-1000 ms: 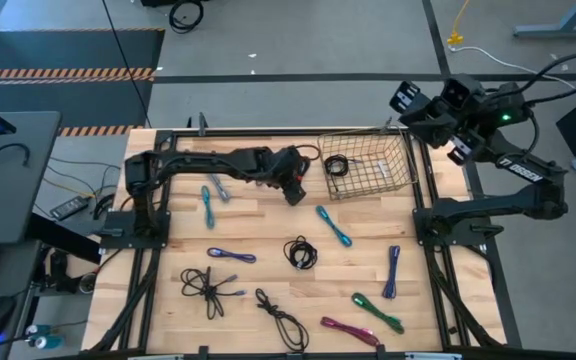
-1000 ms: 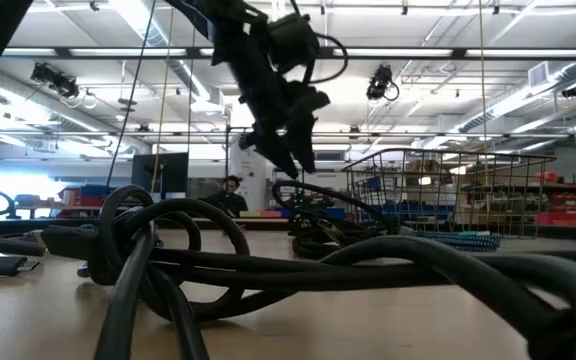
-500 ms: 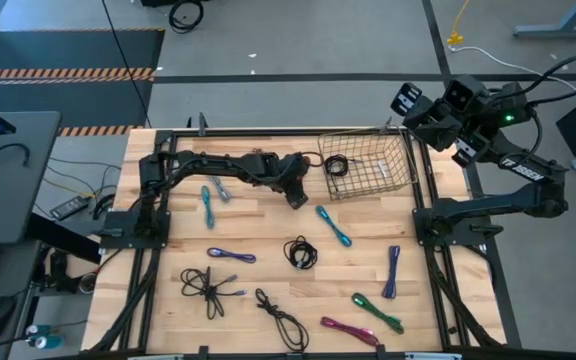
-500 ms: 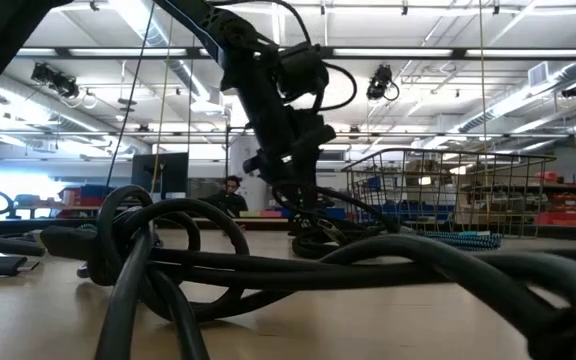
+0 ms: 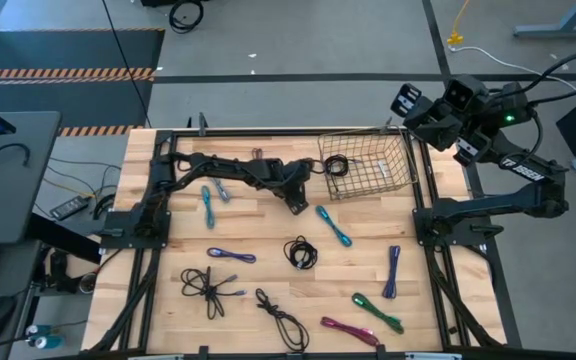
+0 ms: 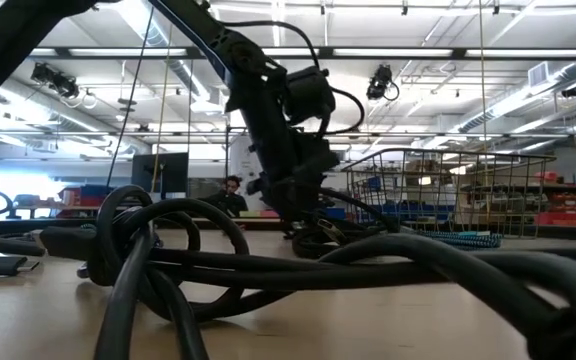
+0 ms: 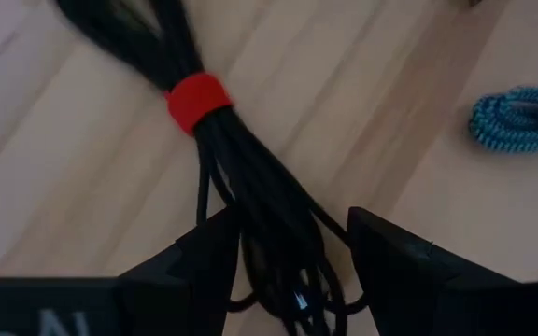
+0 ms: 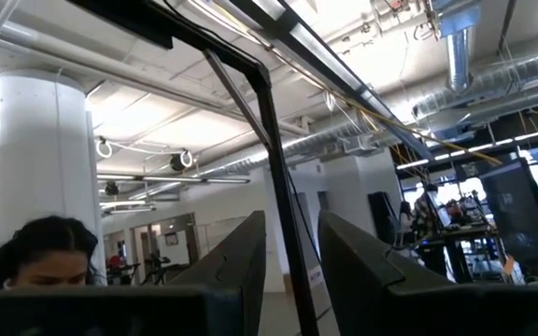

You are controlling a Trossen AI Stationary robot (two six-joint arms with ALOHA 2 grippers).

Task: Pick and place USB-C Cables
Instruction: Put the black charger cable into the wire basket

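My left gripper's fingers reach down beside the bundle below its red band (image 7: 197,101), and closing now would catch the bundle, so it is time to close.
My left gripper (image 5: 296,202) is open and low over the table's middle, left of the wire basket (image 5: 368,165). In the left wrist view its fingers (image 7: 288,271) stand on either side of a black cable bundle (image 7: 250,196) tied with a red band (image 7: 197,101), which lies on the wood. The gripper hides this bundle in the high view. A teal cable (image 7: 521,117) lies just to its near right. One black cable (image 5: 336,165) lies in the basket. My right gripper (image 5: 433,112) is open and raised beyond the table's far right corner. My left gripper comes from above, slanting toward the table's right, with one finger (image 7: 204,271) on each side of the black bundle's end below the red band. I cannot tell whether the fingers touch the cable. The bundle lies flat on the table.
Loose cables lie on both the far and near halves: teal (image 5: 208,205), silver-blue (image 5: 221,188), purple (image 5: 231,256), a black coil (image 5: 301,250), teal (image 5: 333,225), purple (image 5: 392,272), green (image 5: 378,312), magenta (image 5: 348,330), and black ones (image 5: 281,318) (image 5: 208,288). A person (image 8: 35,252) shows beyond the table.
My left gripper has gone down toward the table and a little toward its right edge, the arm stretching out and flattening. It now stands low over the black bundle. My right arm has kept still.
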